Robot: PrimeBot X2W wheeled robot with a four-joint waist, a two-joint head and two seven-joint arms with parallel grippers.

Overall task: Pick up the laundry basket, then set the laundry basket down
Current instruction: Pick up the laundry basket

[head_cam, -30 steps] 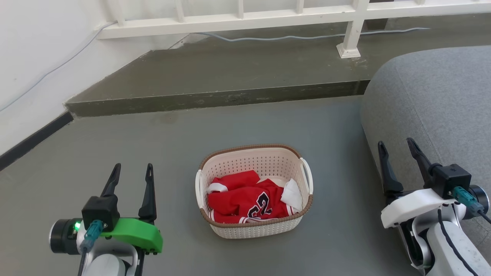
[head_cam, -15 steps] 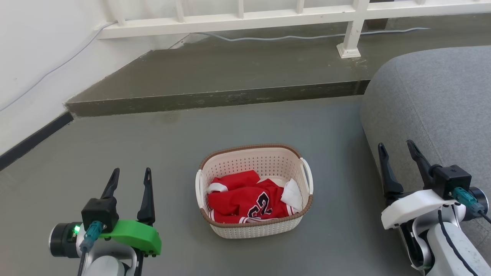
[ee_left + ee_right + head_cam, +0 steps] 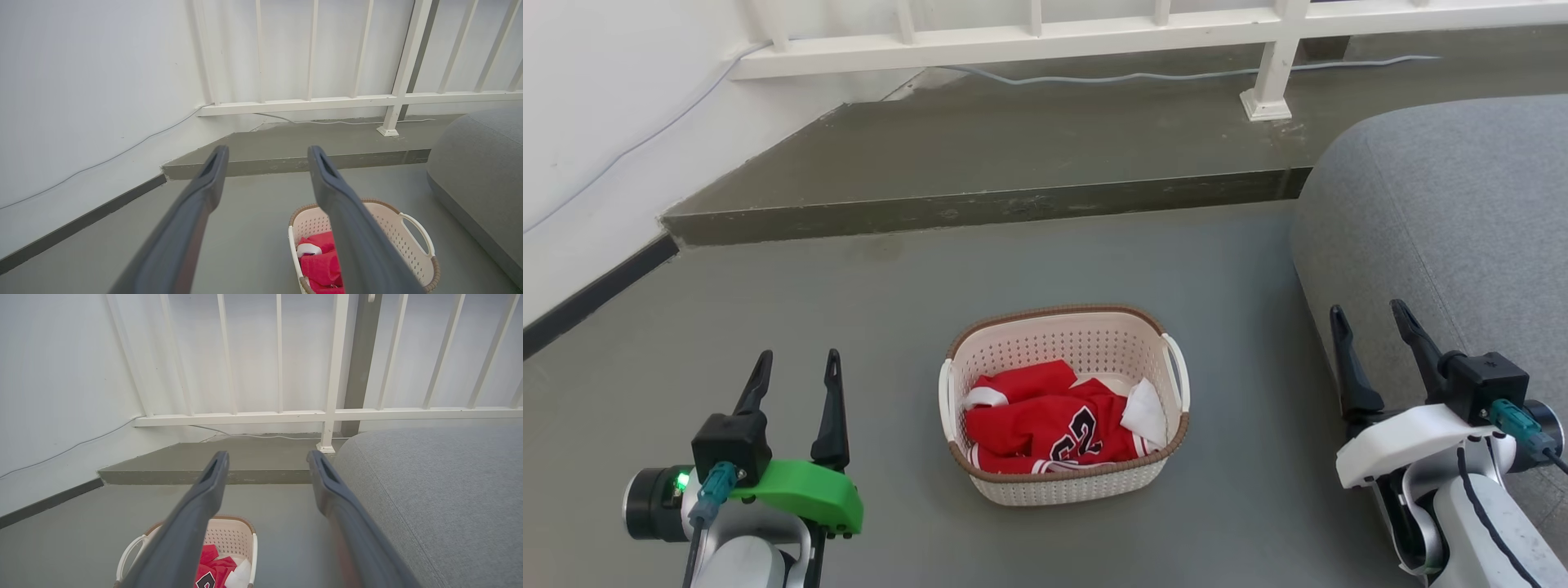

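Observation:
The laundry basket's perforated body (image 3: 1072, 489) is much wider than my open fingers. My left gripper should grab the basket's slim white handle (image 3: 947, 400) nearest the jersey's white cuff.
The laundry basket (image 3: 1086, 343) stands on the grey floor at the centre of the head view, cream and perforated, with a brown rim and a white handle on each side. A red jersey (image 3: 1045, 425) with a white cloth lies inside it. My left gripper (image 3: 797, 366) hovers open to the basket's left, well apart from it. At the basket's right, my right gripper (image 3: 1369, 318) is open too, over the edge of a grey cushion. The left wrist view has the basket (image 3: 388, 228) partly behind one finger. In the right wrist view the basket (image 3: 231, 537) sits low, partly behind the left finger.
A large grey cushion (image 3: 1445, 220) fills the right side. A raised concrete step (image 3: 980, 155) runs behind the basket, with a white railing (image 3: 1094, 37) and a cable above it. A white wall (image 3: 596, 122) with a dark skirting closes the left.
My left gripper has shifted a little towards the left of the head view. The basket and the right gripper have hardly shifted.

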